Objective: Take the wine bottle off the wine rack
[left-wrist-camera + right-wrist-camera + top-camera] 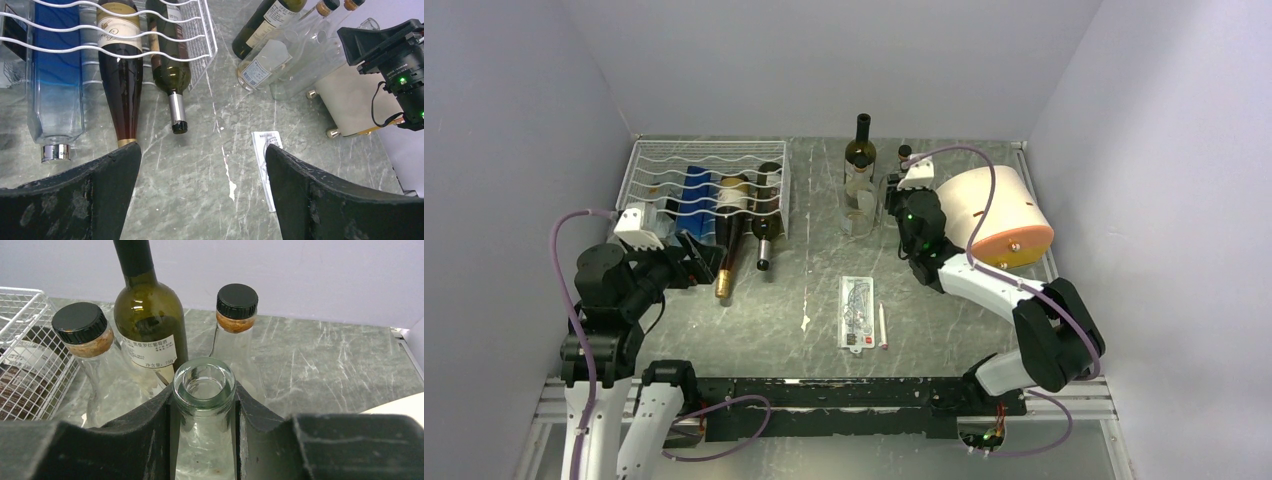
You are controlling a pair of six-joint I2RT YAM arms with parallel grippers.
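The uncapped bottle's base (888,219) (210,470) meets the gray tabletop, so the uncapped bottle would remain standing, and it is now time to open my right gripper.
The white wire wine rack (656,160) stands at the back left and holds a blue bottle (694,196), a brown bottle (729,235) and a dark green bottle (767,212), all lying with their necks toward me. They also show in the left wrist view: blue (55,90), brown (121,85), green (171,70), under the rack's wavy rungs (200,47). My left gripper (202,165) is open and empty, just in front of the brown bottle's neck (699,262). My right gripper (204,405) is shut on the neck of an upright, uncapped clear bottle (204,385), right of the rack (894,205).
A dark green wine bottle (150,325) and two capped clear bottles (95,355) (237,325) stand around the held one. A cream and orange cylinder (999,215) lies at the right. A flat packet (856,310) and a white stick (882,325) lie mid-table.
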